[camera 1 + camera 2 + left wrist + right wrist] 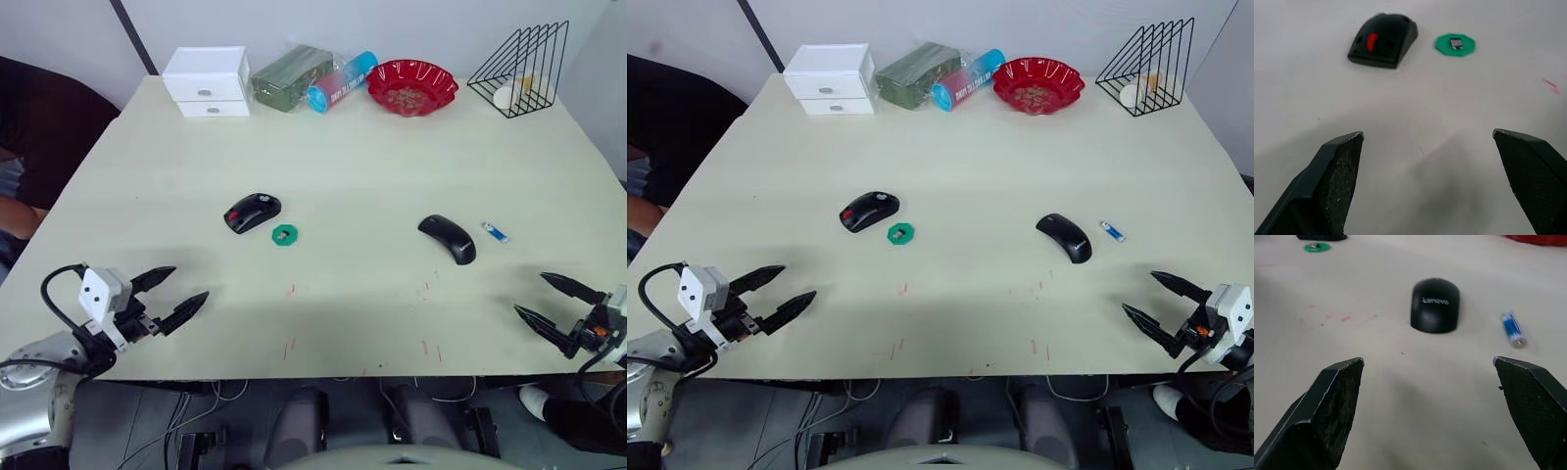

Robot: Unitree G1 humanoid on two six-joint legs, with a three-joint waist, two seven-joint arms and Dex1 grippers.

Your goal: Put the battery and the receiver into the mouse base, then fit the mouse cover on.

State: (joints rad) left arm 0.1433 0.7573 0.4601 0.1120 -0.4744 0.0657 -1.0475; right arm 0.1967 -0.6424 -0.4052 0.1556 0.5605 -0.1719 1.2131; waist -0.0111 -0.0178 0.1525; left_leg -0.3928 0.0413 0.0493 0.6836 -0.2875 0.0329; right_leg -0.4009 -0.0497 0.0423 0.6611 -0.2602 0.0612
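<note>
Next, my left gripper grips the mouse base by its long sides, leaving the mouse base's battery bay (264, 199) free to take the battery.
The mouse base (252, 211), a black shell with red inner parts, lies left of the table's middle. Just right of it sits a green disc (284, 235) with the small dark receiver (1456, 43) on top. The smooth black mouse cover (447, 238) rests right of centre, and the blue and white battery (495, 232) lies just to its right. My left gripper (169, 297) hovers open at the front left edge, well short of the base. My right gripper (551, 301) hangs open at the front right edge, short of the cover and battery.
Along the far edge stand a white drawer box (207, 81), a green packet (292, 76), a blue and red tube (342, 81), a red bowl (412, 86) and a black wire rack (522, 67). Small red marks (292, 290) dot the tabletop near the front.
</note>
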